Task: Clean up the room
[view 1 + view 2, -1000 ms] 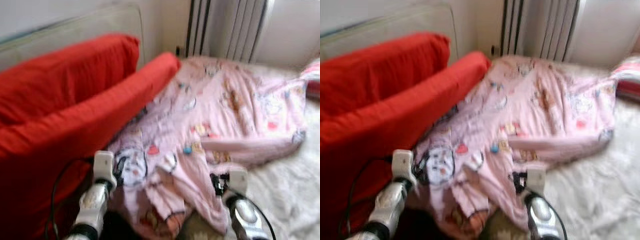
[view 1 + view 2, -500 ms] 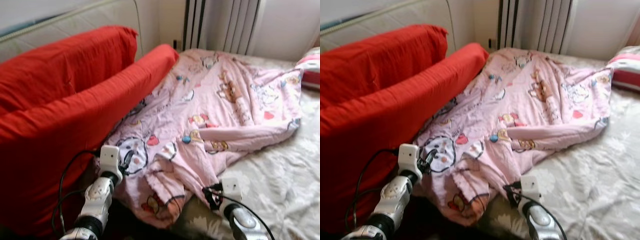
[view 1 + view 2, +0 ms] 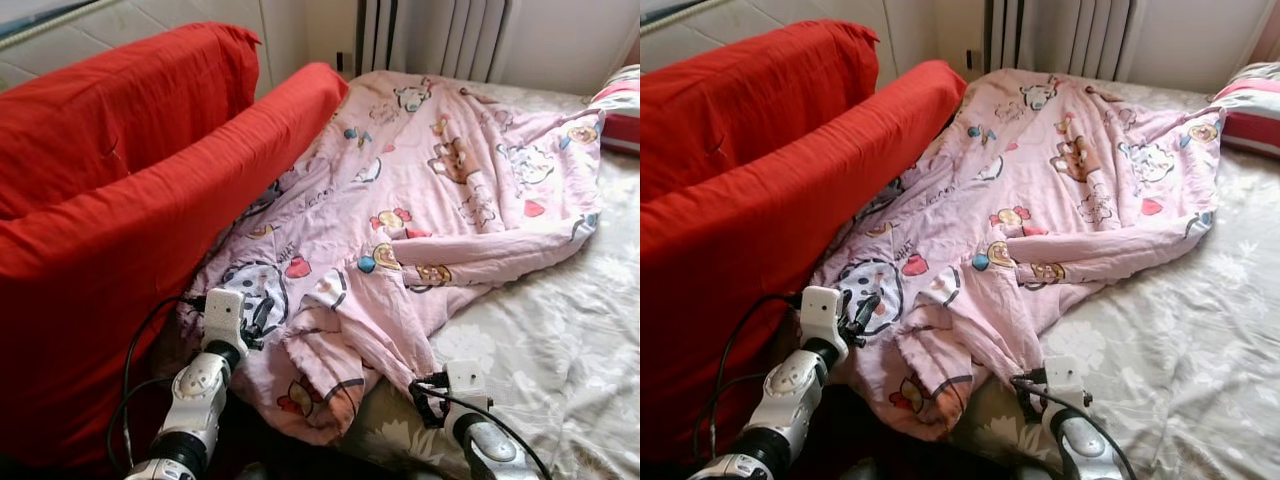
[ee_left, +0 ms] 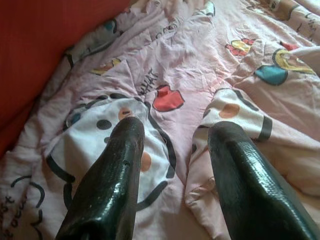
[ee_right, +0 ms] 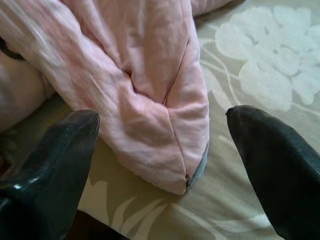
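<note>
The robot's right hand should next take the pink quilt (image 3: 430,190) by its folded corner (image 3: 414,378), because that bunches up narrow while the rest of the quilt spreads over the bed.
A pink quilt (image 3: 430,190) with cartoon prints lies rumpled across the bed, its near end bunched up beside the red cushions. My left gripper (image 4: 175,132) hovers open just over the quilt's near-left part, above a round black-and-white print (image 3: 262,290). My right gripper (image 5: 162,120) is open, and the quilt's folded near corner (image 5: 165,150) lies between its fingers on the floral sheet. Neither gripper holds anything.
Two big red cushions (image 3: 120,200) rise along the left, against the quilt. A grey floral bedsheet (image 3: 560,340) covers the right side. A striped pillow (image 3: 620,110) sits far right, a grey curtain (image 3: 440,30) at the back. A black cable (image 3: 135,350) loops by my left arm.
The view has tilted down and sharpened, so the whole scene shifted. My right gripper has come lower, to the quilt's near corner. The quilt itself lies mostly as before, but its near right corner has shifted back from the bed's near edge.
</note>
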{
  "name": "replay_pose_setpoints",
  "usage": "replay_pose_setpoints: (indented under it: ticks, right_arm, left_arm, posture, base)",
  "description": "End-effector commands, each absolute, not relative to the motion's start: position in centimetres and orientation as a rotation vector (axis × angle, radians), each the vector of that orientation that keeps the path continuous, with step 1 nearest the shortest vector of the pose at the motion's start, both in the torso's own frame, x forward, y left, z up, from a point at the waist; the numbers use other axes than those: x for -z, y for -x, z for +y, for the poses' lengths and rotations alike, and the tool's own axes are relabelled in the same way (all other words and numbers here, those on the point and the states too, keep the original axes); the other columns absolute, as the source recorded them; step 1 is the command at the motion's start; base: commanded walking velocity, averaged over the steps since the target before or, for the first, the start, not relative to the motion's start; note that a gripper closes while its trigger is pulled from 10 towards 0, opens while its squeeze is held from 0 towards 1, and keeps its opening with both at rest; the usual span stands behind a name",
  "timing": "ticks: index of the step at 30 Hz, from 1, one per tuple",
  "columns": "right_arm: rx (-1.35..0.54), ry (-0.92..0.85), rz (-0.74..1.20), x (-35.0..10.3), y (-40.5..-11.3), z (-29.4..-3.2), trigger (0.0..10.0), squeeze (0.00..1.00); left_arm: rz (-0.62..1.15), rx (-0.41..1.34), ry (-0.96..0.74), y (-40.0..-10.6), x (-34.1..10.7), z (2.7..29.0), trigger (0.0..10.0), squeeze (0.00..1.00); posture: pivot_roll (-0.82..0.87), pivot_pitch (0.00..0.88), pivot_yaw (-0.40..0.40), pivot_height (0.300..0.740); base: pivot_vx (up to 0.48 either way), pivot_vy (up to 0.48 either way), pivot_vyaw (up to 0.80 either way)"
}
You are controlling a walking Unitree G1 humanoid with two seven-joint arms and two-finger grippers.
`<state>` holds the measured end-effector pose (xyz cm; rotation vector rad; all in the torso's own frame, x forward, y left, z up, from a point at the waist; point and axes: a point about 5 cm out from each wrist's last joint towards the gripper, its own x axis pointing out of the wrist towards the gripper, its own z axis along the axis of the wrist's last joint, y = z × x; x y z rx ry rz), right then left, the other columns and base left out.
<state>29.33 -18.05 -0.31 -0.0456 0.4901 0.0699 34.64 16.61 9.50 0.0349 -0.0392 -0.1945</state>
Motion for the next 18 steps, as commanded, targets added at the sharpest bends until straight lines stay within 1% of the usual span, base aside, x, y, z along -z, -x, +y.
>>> replay_pose_setpoints:
  ticks: [1, 2, 4, 9, 18]
  right_arm:
    - [-0.066, 0.028, 0.501, 0.9, -28.8, -17.8, 10.0, 0.00]
    - [-0.066, 0.026, 0.497, 0.8, -28.8, -17.7, 10.0, 0.00]
    - [-0.067, 0.027, 0.497, 0.8, -28.8, -17.7, 10.0, 0.00]
    - [-0.063, 0.030, 0.481, 0.8, -28.8, -17.4, 10.0, 0.00]
    - [-0.052, 0.047, 0.416, -0.8, -30.3, -17.2, 10.0, 0.00]
  left_arm:
    - [-0.021, 0.190, -0.028, -34.2, -9.0, 17.0, 10.0, 0.00]
    - [-0.022, 0.191, -0.029, -34.1, -9.0, 17.1, 10.0, 0.00]
    - [-0.023, 0.191, -0.029, -34.0, -9.0, 17.1, 10.0, 0.00]
    - [-0.033, 0.193, -0.033, -33.1, -8.9, 17.3, 10.0, 0.00]
    - [-0.034, 0.192, -0.043, -32.6, -9.3, 17.7, 10.0, 0.00]
  posture:
    - [-0.02, 0.260, 0.050, 0.631]
    - [-0.01, 0.274, 0.050, 0.631]
    - [-0.01, 0.274, 0.050, 0.631]
    - [0.02, 0.325, 0.055, 0.631]
    - [0.04, 0.363, 0.064, 0.631]
  base:
    - [0.000, 0.000, 0.00]
    - [0.000, 0.000, 0.00]
    - [0.000, 0.000, 0.00]
    - [0.000, 0.000, 0.00]
    - [0.000, 0.000, 0.00]
